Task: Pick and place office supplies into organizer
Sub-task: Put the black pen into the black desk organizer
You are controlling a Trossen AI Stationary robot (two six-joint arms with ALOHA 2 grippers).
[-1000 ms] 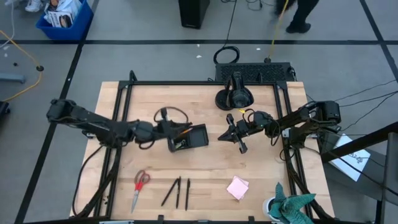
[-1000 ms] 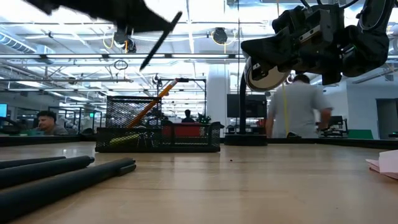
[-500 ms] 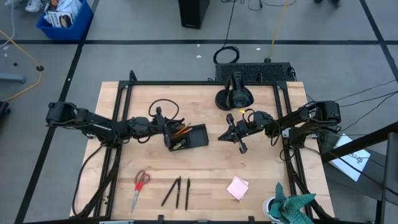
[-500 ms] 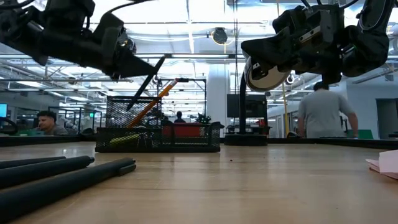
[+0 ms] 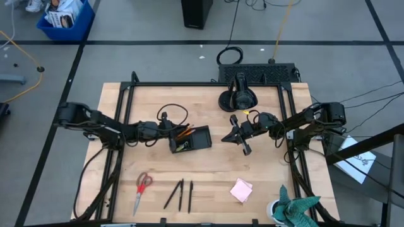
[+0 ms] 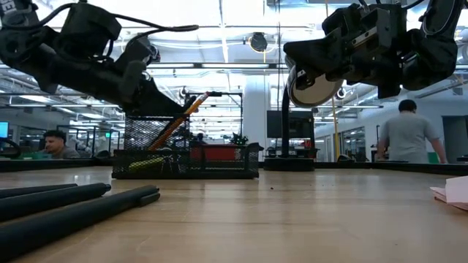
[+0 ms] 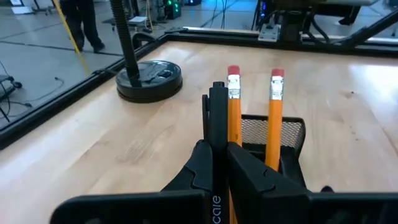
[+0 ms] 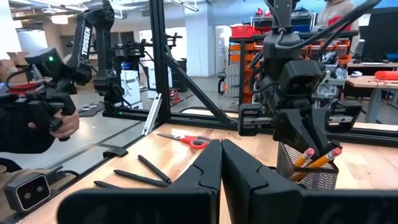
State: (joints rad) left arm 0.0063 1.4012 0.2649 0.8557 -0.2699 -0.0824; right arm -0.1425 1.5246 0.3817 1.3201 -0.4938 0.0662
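Note:
The black pen (image 7: 217,118) is low beside the pencils in the organizer (image 7: 255,129) and would rest inside, so my left gripper needs to let go of it.
My left gripper (image 5: 166,131) (image 7: 216,163) is shut on a black pen (image 7: 216,115) at the left end of the organizer (image 5: 192,138), a black mesh tray with two orange pencils (image 7: 234,106) leaning in it. In the low view the gripper (image 6: 150,86) slants down over the organizer (image 6: 186,155). My right gripper (image 5: 238,136) (image 8: 221,163) is shut, holds nothing and hovers to the right of the organizer. Red scissors (image 5: 142,189), black pens (image 5: 180,194) and a pink sticky pad (image 5: 241,190) lie on the near part of the table. My left gripper pinches the black pen between its two fingers (image 7: 245,171), coming slantwise from the table's left and above. One end of the pen (image 7: 216,88) stands out past the fingertips beside the pencils' eraser ends. The pen's other end is hidden by the gripper.
A round black desk-lamp base (image 5: 237,99) stands behind the organizer, near the far edge. A teal cloth (image 5: 297,208) sits at the near right corner. Bare wood lies between the organizer and the supplies near the front. A person (image 6: 406,139) stands in the room beyond.
My left gripper has come down with the pen from high above the organizer to just over its left end and has drawn back a little toward the table's left. The pen has stayed in its hold. A person has walked to the right in the room behind.

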